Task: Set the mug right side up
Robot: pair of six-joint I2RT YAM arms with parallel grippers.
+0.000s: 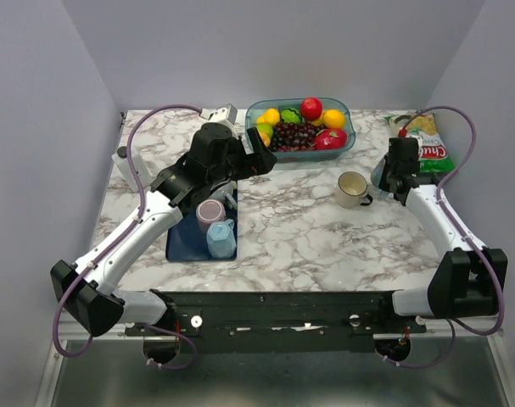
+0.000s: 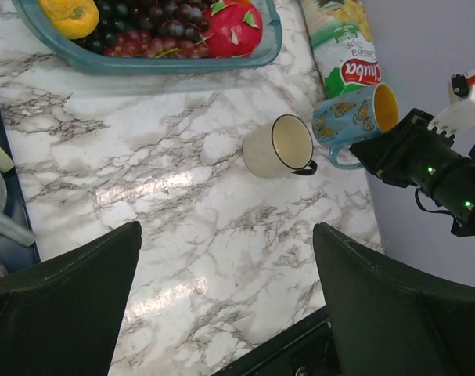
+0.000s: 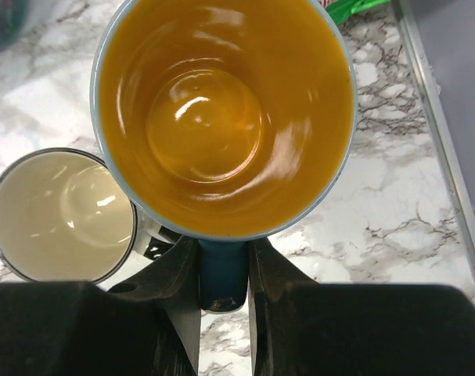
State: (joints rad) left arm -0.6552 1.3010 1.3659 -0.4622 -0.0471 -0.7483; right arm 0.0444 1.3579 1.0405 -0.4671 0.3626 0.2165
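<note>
The cream mug's opening is well below my right gripper, so it should keep holding the light blue mug, which would fall onto the marble if released now. I should lower my right gripper about 6 cm first, then let go of the light blue mug.
A light blue mug with butterflies and an orange inside is held by its handle in my right gripper, just right of a cream mug. In the left wrist view it is tilted, mouth toward the right wall. In the right wrist view its mouth faces the camera and the blue handle sits pinched between the fingers. In the top view my right gripper hides most of it. My left gripper is open and empty, above the marble table's middle.
A cream mug stands mouth up on the marble, also in the left wrist view and the right wrist view. A fruit bowl at the back, a chips bag far right, a blue tray with cups at left.
</note>
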